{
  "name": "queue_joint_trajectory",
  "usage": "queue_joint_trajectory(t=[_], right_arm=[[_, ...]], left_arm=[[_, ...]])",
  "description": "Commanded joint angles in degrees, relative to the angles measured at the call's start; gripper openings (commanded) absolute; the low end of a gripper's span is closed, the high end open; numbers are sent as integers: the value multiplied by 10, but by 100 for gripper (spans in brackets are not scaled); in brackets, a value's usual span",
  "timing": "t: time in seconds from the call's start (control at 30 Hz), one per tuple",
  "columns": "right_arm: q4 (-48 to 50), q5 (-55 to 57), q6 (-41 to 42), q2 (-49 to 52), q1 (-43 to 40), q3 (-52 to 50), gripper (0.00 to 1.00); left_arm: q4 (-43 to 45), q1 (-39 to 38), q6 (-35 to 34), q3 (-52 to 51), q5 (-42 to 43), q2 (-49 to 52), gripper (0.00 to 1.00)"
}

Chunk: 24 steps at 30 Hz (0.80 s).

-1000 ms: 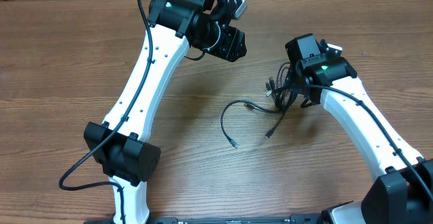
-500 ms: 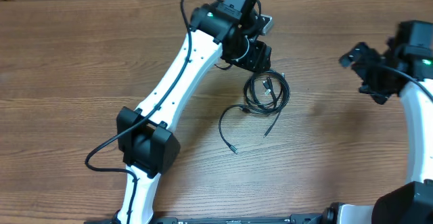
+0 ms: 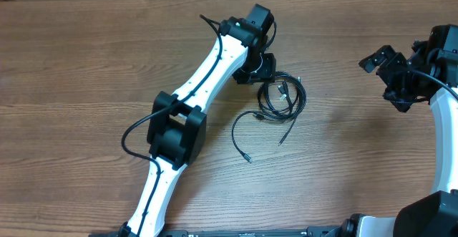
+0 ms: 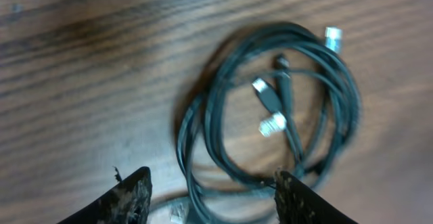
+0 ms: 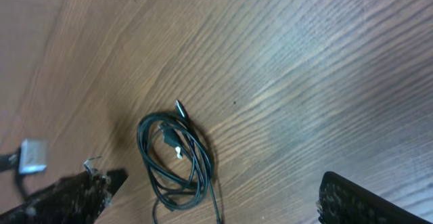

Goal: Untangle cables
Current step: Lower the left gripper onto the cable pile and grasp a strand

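Observation:
I need to reach the cables with my left gripper and grab the coil's left side. Then the opposite side of the coil stays free for my right gripper.
The cables (image 3: 281, 96) lie mid-table as a small black coil with silvery plug ends inside it. Two loose strands trail from the coil toward the front, one ending at a plug (image 3: 247, 158). My left gripper (image 3: 262, 68) is open and empty, just above the coil's back-left edge. In the left wrist view the coil (image 4: 270, 116) fills the frame and a strand runs between the open fingers (image 4: 213, 200). My right gripper (image 3: 390, 72) is open and empty, far to the right of the coil. The right wrist view shows the coil (image 5: 176, 160) well beyond its open fingers (image 5: 216, 200).
The brown wooden table (image 3: 86, 72) carries nothing but the cables. The left arm's white links (image 3: 207, 72) stretch diagonally from the front left to the coil. The right arm (image 3: 444, 115) stands at the right edge.
My right gripper has left the bundle and drawn back to the far right. The coil now lies a little further left. My left gripper has swung from the back down to the coil's edge.

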Motion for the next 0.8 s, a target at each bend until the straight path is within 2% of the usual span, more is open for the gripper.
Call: queue_joint_trajectory(t=[0.0,0.17,0.4,0.77], right_arm=[[-4,-3,-16,-9,0,12,100],[-22,-3,-15,-8,1,12,100],[-32,-3,-18,-8,1,12,100],[-32,-3,-30,-8,1,12,100]], left_arm=[[27,-12,-30,2,-23,32,59],[89,-28,24,2,-30,50,64],[76,-33,26,2,-130,50,64],[74,-38,40,-37,-118,50,63]])
